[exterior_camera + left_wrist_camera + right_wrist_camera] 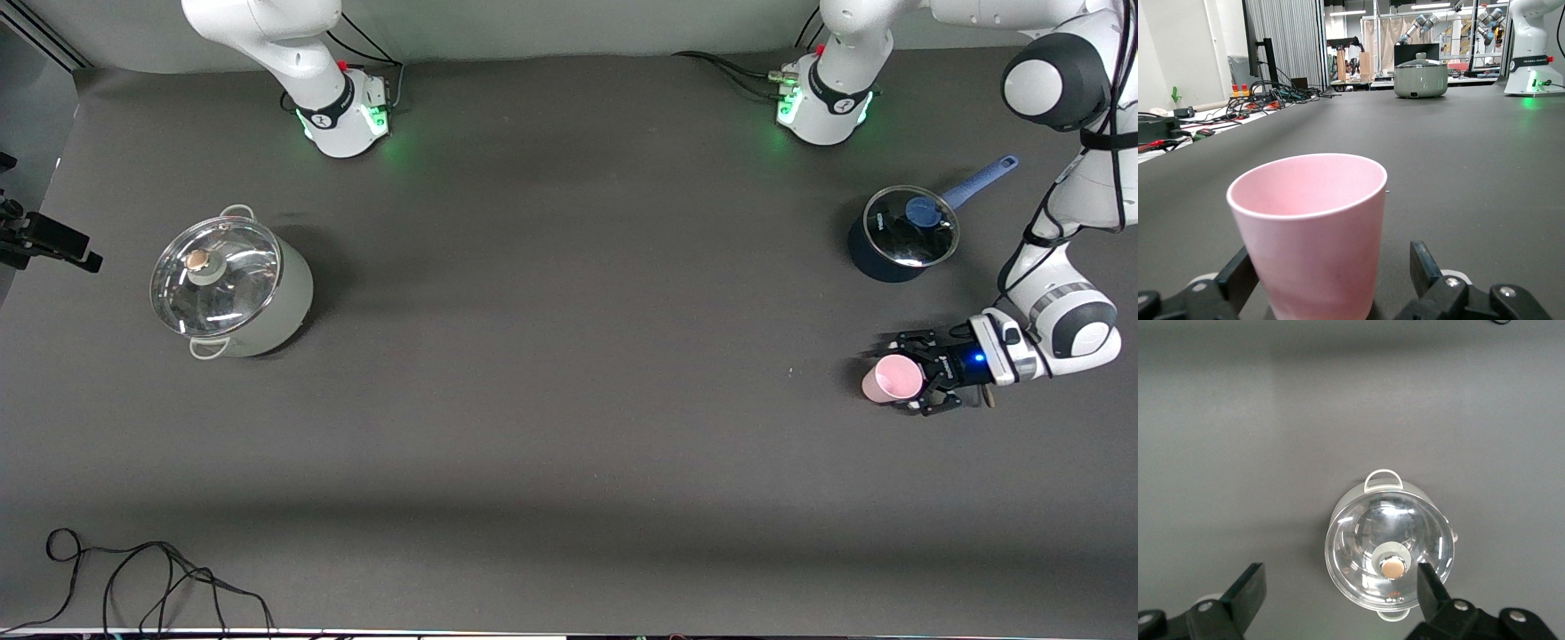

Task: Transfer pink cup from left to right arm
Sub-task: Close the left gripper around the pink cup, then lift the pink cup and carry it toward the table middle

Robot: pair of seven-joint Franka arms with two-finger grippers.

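Note:
The left gripper grabs the pink cup's body below the cup's rim (887,384) next, to pass the cup to my right arm.
The pink cup (892,379) stands upright on the dark table toward the left arm's end. My left gripper (916,375) lies low and level at the cup, one finger on each side. In the left wrist view the cup (1313,227) fills the space between the open fingers (1423,263), and a gap shows at one side. My right gripper (1340,583) shows at the left edge of the front view. In the right wrist view it hangs open and empty high over the grey-green pot (1389,550).
A grey-green pot with a glass lid (233,284) stands toward the right arm's end. A dark blue saucepan with a glass lid and a blue handle (902,233) stands farther from the front camera than the cup. Black cables (151,578) lie at the table's front corner.

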